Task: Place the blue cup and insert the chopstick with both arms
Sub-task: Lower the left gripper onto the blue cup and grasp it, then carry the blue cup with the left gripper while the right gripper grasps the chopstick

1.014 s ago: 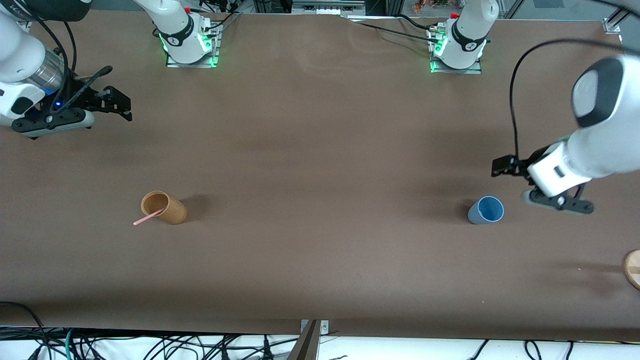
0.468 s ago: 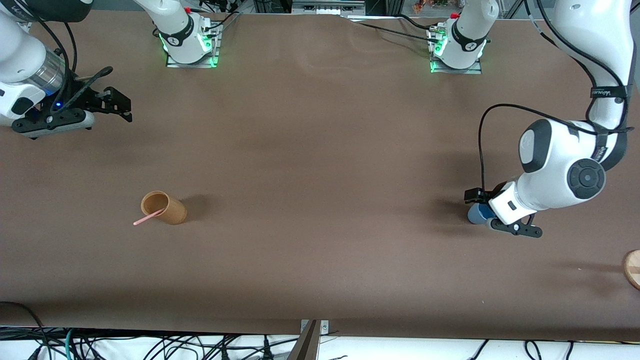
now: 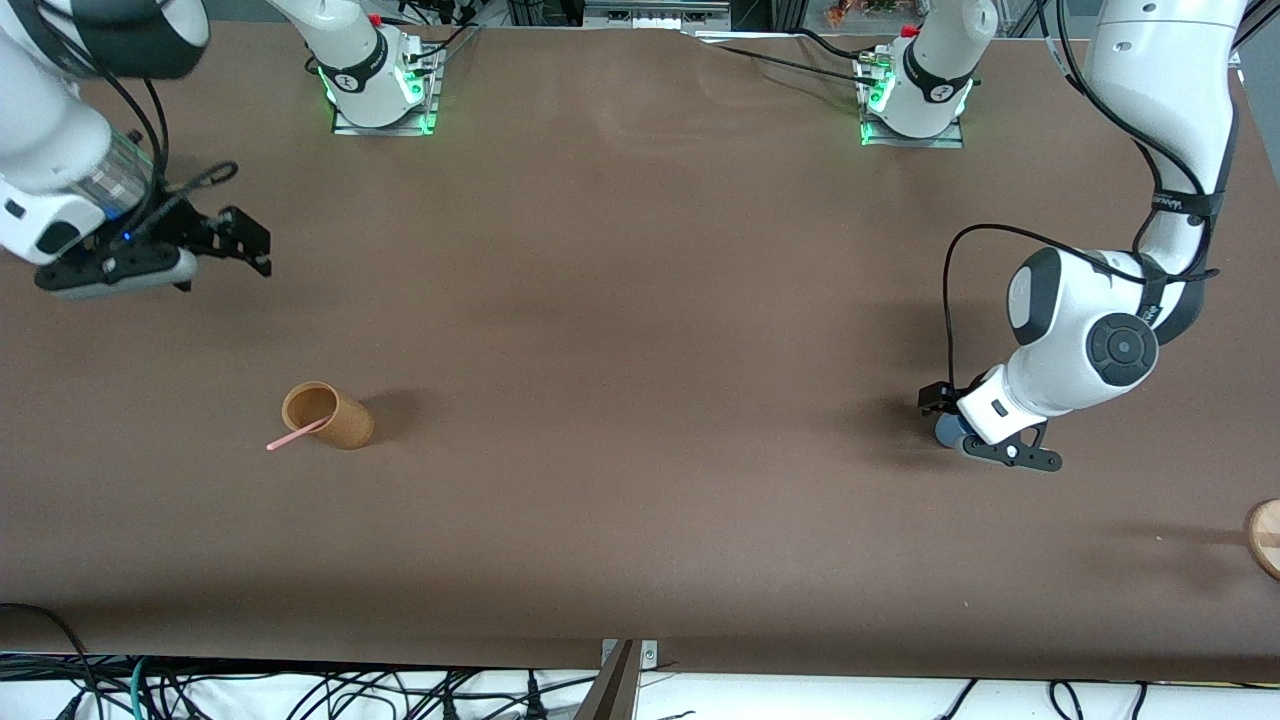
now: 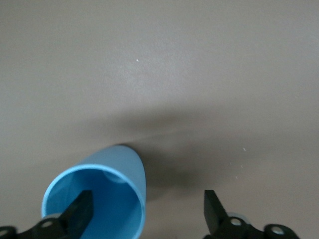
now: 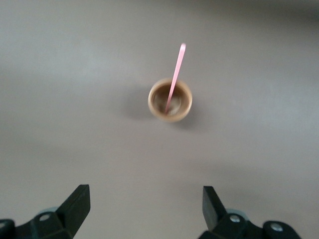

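Observation:
The right gripper grabs the pink chopstick by its exposed end (image 3: 276,445) above the tan cup's rim next, to insert the chopstick into the blue cup.
The blue cup (image 3: 943,432) stands on the table toward the left arm's end, mostly hidden under my left gripper (image 3: 950,418). In the left wrist view the left gripper (image 4: 147,201) is open, with one finger (image 4: 81,211) inside the blue cup (image 4: 117,169) and the other outside it. The pink chopstick (image 3: 295,435) leans in a tan cup (image 3: 327,415) toward the right arm's end. My right gripper (image 3: 248,243) is open and empty, up in the air. In the right wrist view the right gripper (image 5: 144,196) faces the chopstick (image 5: 175,74) and tan cup (image 5: 170,99) from a distance.
A round wooden object (image 3: 1265,538) lies at the table's edge at the left arm's end, nearer to the front camera than the blue cup. The two arm bases (image 3: 375,75) (image 3: 915,85) stand along the table's edge farthest from the front camera.
My left gripper came down onto the blue cup and now covers most of it. My right gripper shifted slightly toward the tan cup.

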You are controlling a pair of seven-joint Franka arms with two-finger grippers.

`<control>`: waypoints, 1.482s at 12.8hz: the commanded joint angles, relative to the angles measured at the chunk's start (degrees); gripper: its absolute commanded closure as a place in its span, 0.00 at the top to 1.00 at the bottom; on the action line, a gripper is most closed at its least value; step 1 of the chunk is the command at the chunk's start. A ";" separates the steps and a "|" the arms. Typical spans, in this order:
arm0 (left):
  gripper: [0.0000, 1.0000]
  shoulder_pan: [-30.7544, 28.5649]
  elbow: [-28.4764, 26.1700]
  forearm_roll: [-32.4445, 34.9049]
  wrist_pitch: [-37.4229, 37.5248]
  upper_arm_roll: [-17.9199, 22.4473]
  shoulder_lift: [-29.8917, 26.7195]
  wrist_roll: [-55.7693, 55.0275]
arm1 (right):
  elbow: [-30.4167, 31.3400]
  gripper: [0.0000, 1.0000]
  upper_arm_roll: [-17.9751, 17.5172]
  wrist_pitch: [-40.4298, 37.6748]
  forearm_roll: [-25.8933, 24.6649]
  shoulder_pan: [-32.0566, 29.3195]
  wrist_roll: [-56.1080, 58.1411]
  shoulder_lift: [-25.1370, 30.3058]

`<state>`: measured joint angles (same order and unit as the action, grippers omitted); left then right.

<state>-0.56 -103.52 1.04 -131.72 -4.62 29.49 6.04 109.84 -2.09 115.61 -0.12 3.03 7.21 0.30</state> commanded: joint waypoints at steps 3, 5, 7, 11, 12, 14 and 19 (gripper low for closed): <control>0.02 -2.51 -1.60 1.16 -3.29 -0.39 0.66 -0.33 | -2.43 1.00 0.25 15.67 -1.64 0.04 2.36 -13.64; 0.00 -2.86 -1.60 1.16 -2.76 -0.39 0.66 -0.24 | -3.32 1.00 0.33 18.59 -1.46 -0.31 4.12 -16.99; 0.00 -2.78 -1.16 0.81 -1.88 -0.39 0.48 -0.50 | -5.50 0.98 0.51 20.27 -1.02 -0.66 6.57 -19.71; 0.00 -1.55 1.12 0.63 3.55 -3.18 -0.92 -5.66 | -5.69 0.67 0.51 23.60 -1.11 -1.54 6.94 -22.36; 0.00 -1.37 1.83 0.72 5.75 -5.29 -1.10 -9.34 | -5.60 0.61 0.51 24.39 -1.11 -1.63 6.94 -22.88; 0.00 0.11 5.59 1.60 12.24 -10.30 -1.89 -19.17 | -5.69 0.56 0.51 24.84 -1.02 -1.63 6.94 -23.94; 0.00 18.63 12.97 3.52 15.35 -11.90 0.38 -43.35 | -6.83 0.37 0.51 25.54 -1.20 -1.63 6.94 -25.00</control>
<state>11.63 -94.27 1.51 -117.89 -17.44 27.80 -29.55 104.67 -1.31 141.05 -1.17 1.80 13.36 -23.74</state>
